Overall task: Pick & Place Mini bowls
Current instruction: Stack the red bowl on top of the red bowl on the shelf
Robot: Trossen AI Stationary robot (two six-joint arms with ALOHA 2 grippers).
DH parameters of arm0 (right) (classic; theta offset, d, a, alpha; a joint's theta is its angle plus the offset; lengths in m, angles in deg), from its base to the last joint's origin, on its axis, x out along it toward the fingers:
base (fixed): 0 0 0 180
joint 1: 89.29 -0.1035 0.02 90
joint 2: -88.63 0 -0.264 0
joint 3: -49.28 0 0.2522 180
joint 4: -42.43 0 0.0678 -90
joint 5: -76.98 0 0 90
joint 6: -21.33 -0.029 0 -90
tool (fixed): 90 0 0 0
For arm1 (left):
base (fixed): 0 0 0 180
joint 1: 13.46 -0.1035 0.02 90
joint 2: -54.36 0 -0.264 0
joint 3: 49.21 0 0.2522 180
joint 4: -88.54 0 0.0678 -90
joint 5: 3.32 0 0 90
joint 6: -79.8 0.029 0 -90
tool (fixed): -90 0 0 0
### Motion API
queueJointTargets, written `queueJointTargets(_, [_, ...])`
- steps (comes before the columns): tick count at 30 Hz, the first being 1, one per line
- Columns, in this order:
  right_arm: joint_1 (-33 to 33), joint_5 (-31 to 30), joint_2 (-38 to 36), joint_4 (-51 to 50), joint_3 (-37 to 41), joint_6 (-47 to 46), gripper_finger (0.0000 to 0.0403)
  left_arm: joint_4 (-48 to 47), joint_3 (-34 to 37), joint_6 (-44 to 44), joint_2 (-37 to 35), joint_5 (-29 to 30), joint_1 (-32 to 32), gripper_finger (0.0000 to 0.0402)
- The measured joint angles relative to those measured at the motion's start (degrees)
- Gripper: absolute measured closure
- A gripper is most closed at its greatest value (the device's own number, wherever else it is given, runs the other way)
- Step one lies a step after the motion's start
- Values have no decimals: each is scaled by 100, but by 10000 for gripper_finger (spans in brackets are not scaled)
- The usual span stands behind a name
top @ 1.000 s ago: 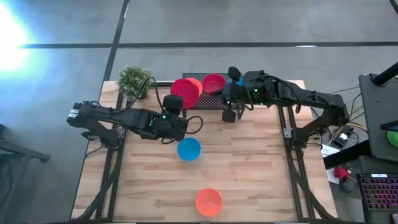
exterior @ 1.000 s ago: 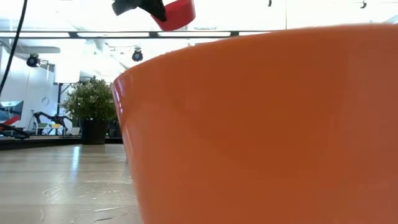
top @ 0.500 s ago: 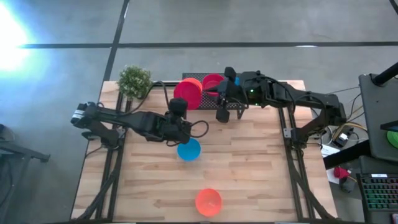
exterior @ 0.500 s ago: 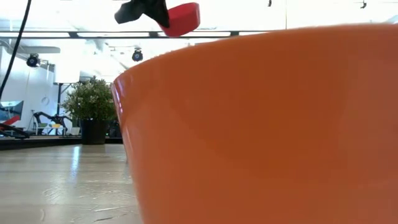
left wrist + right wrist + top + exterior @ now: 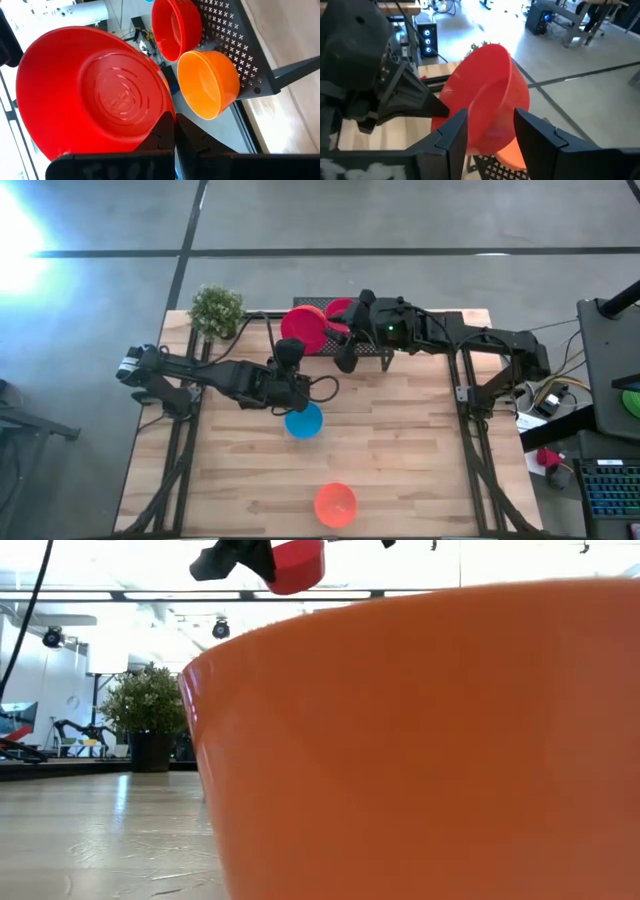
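The crimson bowl needs to be grabbed next by its rim (image 5: 509, 85) with my right gripper, so that I can place it on the rack (image 5: 495, 171).
My left gripper (image 5: 290, 358) is shut on a crimson mini bowl (image 5: 300, 328), which it holds up in the air in front of the black mesh rack (image 5: 365, 345). The same bowl shows at the top of the low view (image 5: 297, 562). On the rack sit a red bowl (image 5: 175, 27) and an orange bowl (image 5: 207, 82). My right gripper (image 5: 490, 137) is open just right of the held bowl (image 5: 490, 95), its fingers short of it. A blue bowl (image 5: 303, 420) and an orange bowl (image 5: 335, 505) rest on the table. My left gripper pinches the crimson bowl's rim (image 5: 162, 117) between its two fingers. The bowl is lifted clear of the table and the rack and is steeply tilted, with its hollow turned toward the left wrist camera.
A small green potted plant (image 5: 217, 310) stands at the table's far left corner. The near orange bowl (image 5: 420, 740) fills most of the low view. Bare wood lies between the blue bowl and the table's right edge.
My right gripper has moved toward the table's left edge, along the front of the rack, up to the held crimson bowl. My left arm has shifted slightly right, and the bowl has tipped somewhat in its hold while staying in the air.
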Motion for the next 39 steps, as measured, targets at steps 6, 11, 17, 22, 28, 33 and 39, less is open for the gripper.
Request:
queueJointTargets(6, [87, -177, 104, 55, -2, -326, 252, 39, 0, 6, -1, 23, 0, 401])
queueJointTargets(11, [131, -403, 169, 78, 0, -455, 258, 113, 2, 59, -1, 119, 0, 401])
queueJointTargets(17, [157, -422, 228, 108, 0, -452, 266, 348, 4, 275, -1, 292, 0, 401])
queueJointTargets(22, [203, -444, 282, 173, -9, -450, 272, 487, 4, 290, -1, 300, 0, 402])
queueJointTargets(28, [255, -448, 292, 176, -9, -623, 302, 529, 4, 290, -1, 299, 2, 402])
queueJointTargets(33, [280, -466, 296, 183, -7, -695, 361, 574, 4, 292, -1, 298, 11, 402])
queueJointTargets(39, [284, -487, 312, 180, 0, -752, 391, 593, 4, 291, -1, 266, 13, 401])
